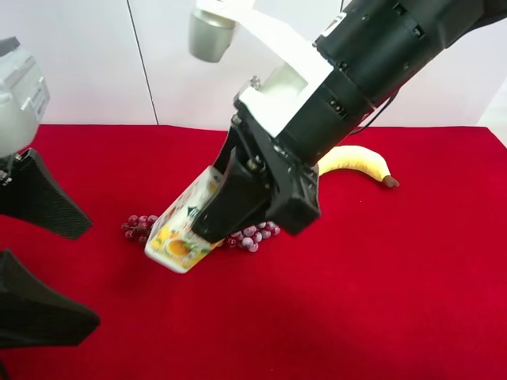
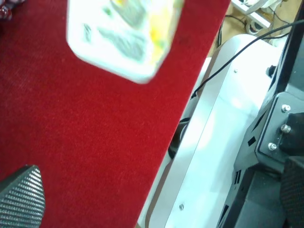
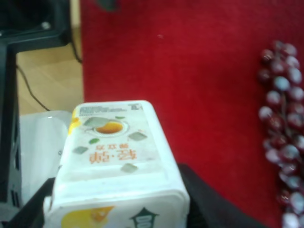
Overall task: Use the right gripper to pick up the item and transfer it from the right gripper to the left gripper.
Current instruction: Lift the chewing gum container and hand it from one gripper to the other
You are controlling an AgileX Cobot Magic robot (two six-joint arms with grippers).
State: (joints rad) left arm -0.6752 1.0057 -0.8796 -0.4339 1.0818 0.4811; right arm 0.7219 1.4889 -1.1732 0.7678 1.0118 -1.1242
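My left gripper should next take the white carton from my right gripper, and it should take the carton by its exposed end [image 1: 171,245].
My right gripper [image 1: 255,215] is shut on the item [image 1: 181,235], the small white carton with orange fruit pictures. It holds the carton tilted above the red cloth, in front of the grape bunch. In the right wrist view the carton [image 3: 118,156] sits between the two black fingers [image 3: 209,204]. My left gripper [image 1: 47,253] is at the exterior high view's left, wide open and empty, apart from the carton. The left wrist view shows the carton [image 2: 123,38] blurred, some way beyond one fingertip [image 2: 21,199].
A red grape bunch [image 1: 253,235] lies on the red cloth [image 1: 380,301] behind the carton, also in the right wrist view [image 3: 280,133]. A yellow banana [image 1: 356,162] lies further back. The cloth's edge and a white machine base [image 2: 213,142] show beside the left gripper.
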